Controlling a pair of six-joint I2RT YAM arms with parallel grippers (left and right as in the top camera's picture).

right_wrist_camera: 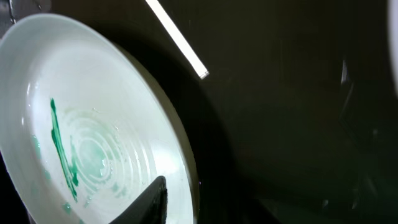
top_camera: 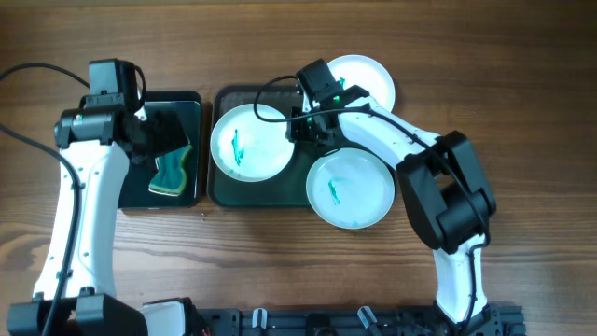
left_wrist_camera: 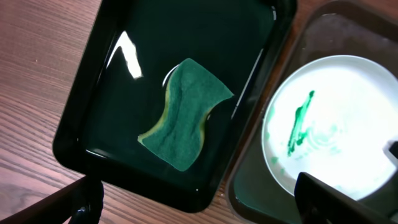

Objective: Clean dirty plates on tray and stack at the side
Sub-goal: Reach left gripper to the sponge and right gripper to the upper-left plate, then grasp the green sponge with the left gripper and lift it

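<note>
The sponge should next be grabbed by my left gripper across its narrow green middle (top_camera: 172,171) (left_wrist_camera: 187,116), so the yellow side stays free to wipe the dirty plates.
A white plate (top_camera: 248,142) with teal squiggles lies at the left of the dark green tray (top_camera: 280,194). It also shows in the left wrist view (left_wrist_camera: 336,124) and the right wrist view (right_wrist_camera: 93,124). My right gripper (top_camera: 304,126) is at its right rim. One finger lies on the plate just inside the rim (right_wrist_camera: 186,193), and the other is lost in the dark below. A pale blue smeared plate (top_camera: 351,189) overhangs the tray's front right. Another white plate (top_camera: 366,78) lies at the back right. My left gripper (top_camera: 160,133) is open and empty (left_wrist_camera: 199,208) above the bin.
A smaller black bin (top_camera: 191,103) stands left of the tray. It holds a green and yellow sponge (top_camera: 172,174), which also shows in the left wrist view (left_wrist_camera: 185,112). Bare wooden table (top_camera: 522,84) surrounds both. A cable trails over the far left of the table.
</note>
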